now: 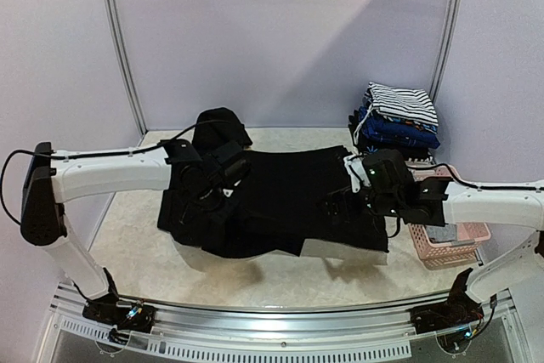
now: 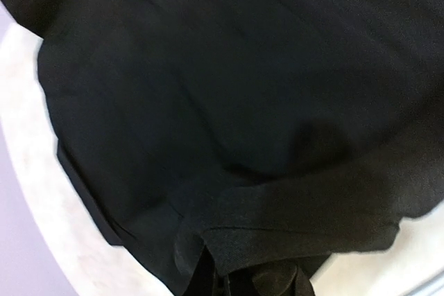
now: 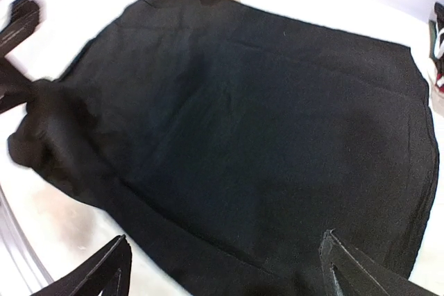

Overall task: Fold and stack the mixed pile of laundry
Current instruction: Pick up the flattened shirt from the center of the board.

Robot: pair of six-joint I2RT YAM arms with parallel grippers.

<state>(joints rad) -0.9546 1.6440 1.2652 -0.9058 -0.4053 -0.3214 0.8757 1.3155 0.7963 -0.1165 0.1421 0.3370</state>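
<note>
The right gripper grips the black garment (image 1: 289, 193) by the loose corner at its front edge (image 1: 297, 249) next, to lift that corner up where the left gripper can grip it too.
A large plain black garment (image 1: 289, 193) lies spread over the middle of the table. It fills the left wrist view (image 2: 229, 88) and the right wrist view (image 3: 263, 123). My left gripper (image 1: 218, 195) is at the garment's left part and is shut on a folded hem of it (image 2: 277, 230). My right gripper (image 1: 342, 207) hovers over the garment's right front part, its fingers (image 3: 104, 268) wide apart and empty. A black-and-white striped garment (image 1: 401, 101) tops a folded stack at the back right. A grey garment (image 1: 442, 234) lies in the pink basket.
The pink lattice basket (image 1: 459, 252) stands at the right edge, under my right arm. The folded stack holds blue pieces (image 1: 399, 129) below the striped one. A bunched black piece (image 1: 223, 125) lies at the back. Bare tabletop (image 1: 127, 235) shows at the front left.
</note>
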